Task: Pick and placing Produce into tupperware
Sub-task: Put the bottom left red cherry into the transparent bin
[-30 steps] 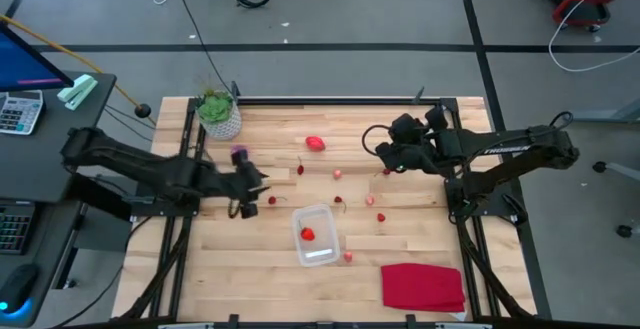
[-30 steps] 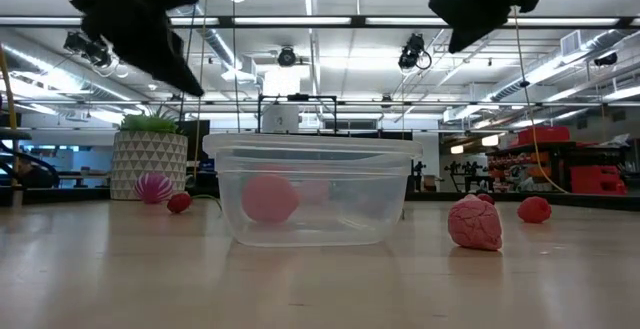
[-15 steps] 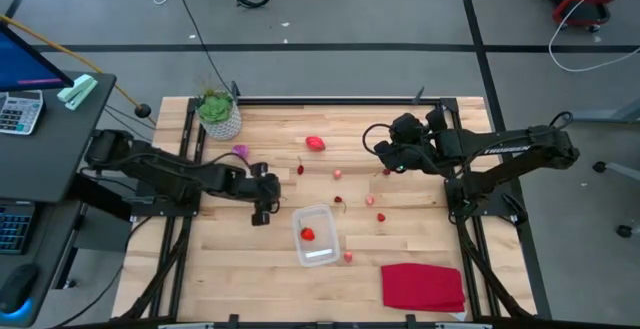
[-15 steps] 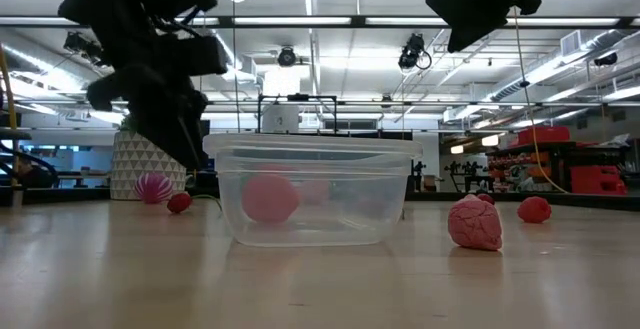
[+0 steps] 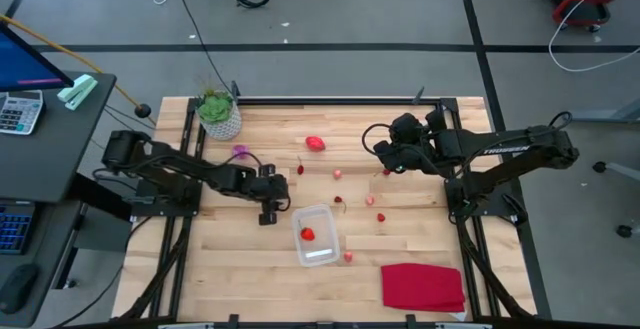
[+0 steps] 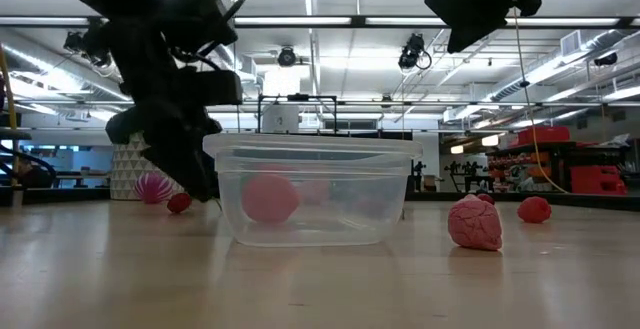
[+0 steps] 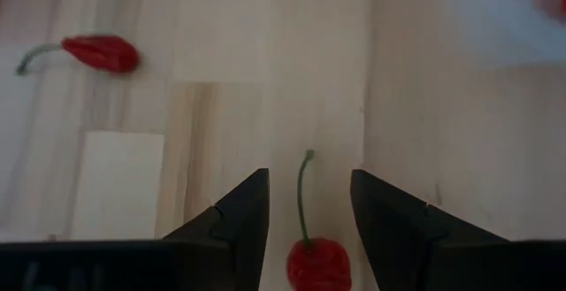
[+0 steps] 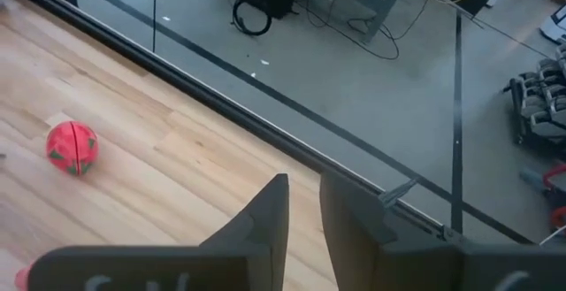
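Observation:
The left gripper grabs the red cherry by its green stem [image 7: 302, 198] next, to place the cherry into the clear tupperware.
The clear tupperware [image 5: 315, 235] stands on the table with one red piece [image 5: 308, 234] inside; the low view shows it too [image 6: 312, 194]. My left gripper [image 7: 309, 180] [image 5: 268, 209] is open, low over the table just left of the tupperware. A small red cherry with a stem [image 7: 317, 260] lies on the wood between its fingers, which stand apart from it. Another small red piece [image 7: 102, 52] lies farther off. The larger red-pink piece [image 5: 315, 143], the purple piece [image 5: 240, 152] and several tiny red ones [image 5: 370, 200] rest on the table. My right gripper [image 5: 385, 155] waits above the far right, slightly open [image 8: 301, 194].
A green plant in a white pot [image 5: 220, 114] stands at the far left corner. A flat red cloth [image 5: 422, 287] lies at the near right. A pink berry piece [image 6: 475, 222] sits right of the tupperware in the low view. Bare wood shows at the near left.
My left gripper has moved toward the table's right and near edge, closer to the tupperware, and come down low over the cherry. The purple piece behind it is still in view. The right arm has kept still.

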### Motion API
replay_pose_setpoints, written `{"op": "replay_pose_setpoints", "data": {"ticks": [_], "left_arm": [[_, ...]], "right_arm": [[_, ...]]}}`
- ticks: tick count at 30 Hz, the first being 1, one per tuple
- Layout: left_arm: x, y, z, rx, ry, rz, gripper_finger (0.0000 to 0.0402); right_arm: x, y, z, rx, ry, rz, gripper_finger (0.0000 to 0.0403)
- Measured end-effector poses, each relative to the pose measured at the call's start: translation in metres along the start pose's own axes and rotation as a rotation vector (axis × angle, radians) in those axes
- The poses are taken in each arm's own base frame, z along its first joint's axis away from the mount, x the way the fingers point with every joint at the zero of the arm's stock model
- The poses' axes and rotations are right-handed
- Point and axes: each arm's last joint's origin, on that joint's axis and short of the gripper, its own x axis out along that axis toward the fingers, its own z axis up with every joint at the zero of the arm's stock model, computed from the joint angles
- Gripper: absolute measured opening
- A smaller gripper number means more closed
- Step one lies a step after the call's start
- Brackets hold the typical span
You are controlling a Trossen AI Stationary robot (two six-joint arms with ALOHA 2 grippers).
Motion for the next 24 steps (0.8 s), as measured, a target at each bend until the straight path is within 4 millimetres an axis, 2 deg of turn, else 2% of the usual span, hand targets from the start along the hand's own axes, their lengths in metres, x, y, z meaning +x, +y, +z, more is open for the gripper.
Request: {"op": "replay_pose_setpoints", "data": {"ticks": [9,14,20,24], "left_arm": [[0.0102,0.0,-0.0033,-0.004,0.037,0.003,0.015],[0.0107,0.0005,-0.0028,-0.009,0.032,0.005,0.0105],[0.0109,0.0011,-0.0024,-0.008,0.027,0.015,0.0016],[0.0109,0.001,-0.0023,-0.008,0.026,0.014,0.0011]], "right_arm": [[0.0,0.0,0.0,0.001,0.0,0.0,0.0075],[0.0,0.0,0.0,0.001,0.0,0.0,0.0075],[0.0,0.0,0.0,0.001,0.0,0.0,0.0075],[0.0,0.0,0.0,0.002,0.0,0.0,0.0073]]}}
